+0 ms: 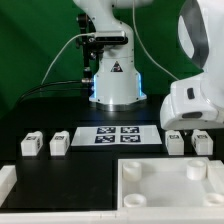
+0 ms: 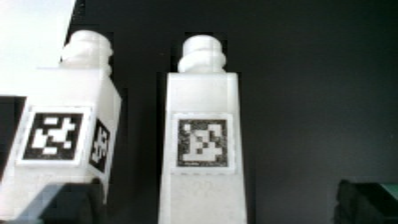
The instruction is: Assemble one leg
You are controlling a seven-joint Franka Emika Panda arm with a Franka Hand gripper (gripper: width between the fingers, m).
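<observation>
I next need to grab the leg with my gripper by its tagged square body (image 1: 202, 143), so its rounded end stays free for the white recessed panel (image 1: 165, 195).
Four small white legs stand on the black table, each with a tag. Two are at the exterior view's left (image 1: 32, 145) (image 1: 58, 143) and two at its right (image 1: 175, 143) (image 1: 200, 143). My gripper (image 1: 187, 125) hangs just above the right pair. In the wrist view one leg (image 2: 201, 135) lies between my dark fingertips (image 2: 50, 205), with its neighbour (image 2: 71, 120) close beside it. My gripper (image 2: 214, 205) is open and touches neither leg. The large white recessed panel (image 1: 165, 195) lies at the front right.
The marker board (image 1: 113, 135) lies between the two pairs of legs. The robot base (image 1: 113, 80) stands behind it with cables trailing to the left. A white part (image 1: 5, 185) shows at the front left edge.
</observation>
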